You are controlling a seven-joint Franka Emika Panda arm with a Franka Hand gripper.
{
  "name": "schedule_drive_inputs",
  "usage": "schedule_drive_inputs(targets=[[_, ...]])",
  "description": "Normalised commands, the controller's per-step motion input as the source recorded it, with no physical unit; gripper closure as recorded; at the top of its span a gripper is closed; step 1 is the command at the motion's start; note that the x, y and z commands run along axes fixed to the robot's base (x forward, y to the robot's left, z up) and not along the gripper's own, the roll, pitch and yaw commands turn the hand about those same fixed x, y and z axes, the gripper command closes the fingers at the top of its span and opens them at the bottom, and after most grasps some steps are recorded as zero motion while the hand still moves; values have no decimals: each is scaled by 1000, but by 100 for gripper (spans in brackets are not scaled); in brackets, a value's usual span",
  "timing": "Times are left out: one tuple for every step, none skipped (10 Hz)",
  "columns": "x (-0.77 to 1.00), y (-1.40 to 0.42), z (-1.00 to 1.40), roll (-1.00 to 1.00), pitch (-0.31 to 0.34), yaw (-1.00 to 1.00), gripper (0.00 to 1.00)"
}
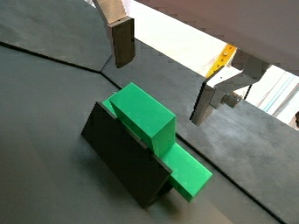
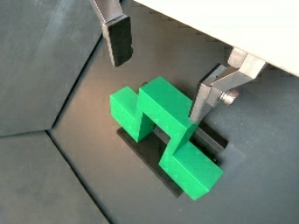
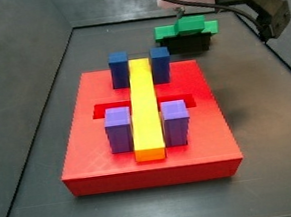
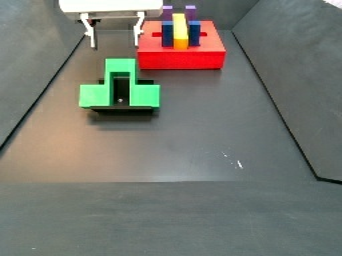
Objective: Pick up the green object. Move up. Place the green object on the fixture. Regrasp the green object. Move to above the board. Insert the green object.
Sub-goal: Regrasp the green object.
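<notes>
The green object's lower ends need to stay free to fit the board [image 3: 100, 157]. I need to grab the green object's raised middle block [image 3: 190, 24] with my gripper next.
The green object [image 1: 149, 122] is a stepped bright-green block. It rests on the black fixture [image 1: 117, 153], with one end sticking out past the fixture's edge. Both side views show it there, the green object [image 4: 120, 90] on the fixture [image 3: 188, 44], away from the red board [image 3: 100, 157]. My gripper [image 1: 166, 74] hangs open above the green object and apart from it, one finger [image 1: 122, 44] to each side. Each wrist view shows the gripper [image 2: 160, 74] just as wide over the green object [image 2: 163, 127]. From the side, the gripper [image 4: 116, 35] sits above and slightly behind the fixture.
The board [image 4: 181, 58] carries blue posts [image 3: 137, 66], purple posts [image 3: 148, 125] and a long yellow bar [image 3: 145, 111]. Dark side walls enclose the floor. The arm's wrist camera housing [image 3: 273, 8] hangs beside the fixture.
</notes>
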Motion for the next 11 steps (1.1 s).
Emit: schedule_drive_inputs(targets=[[0,94,-286,34,0,0,0],[0,54,-214,14,0,0,0],[0,49,-211,46,0,0,0],[0,51,-229,60,-3,0,0],[0,60,-229,100,0,0,0],[0,97,-231,134,0,0,0],[0,106,-209,169,0,0,0],[0,120,-180,220,0,0,0],[20,131,-151,269,0,0,0],[29,123,-171,249,0,0,0],[34,66,-143,200,0,0,0]])
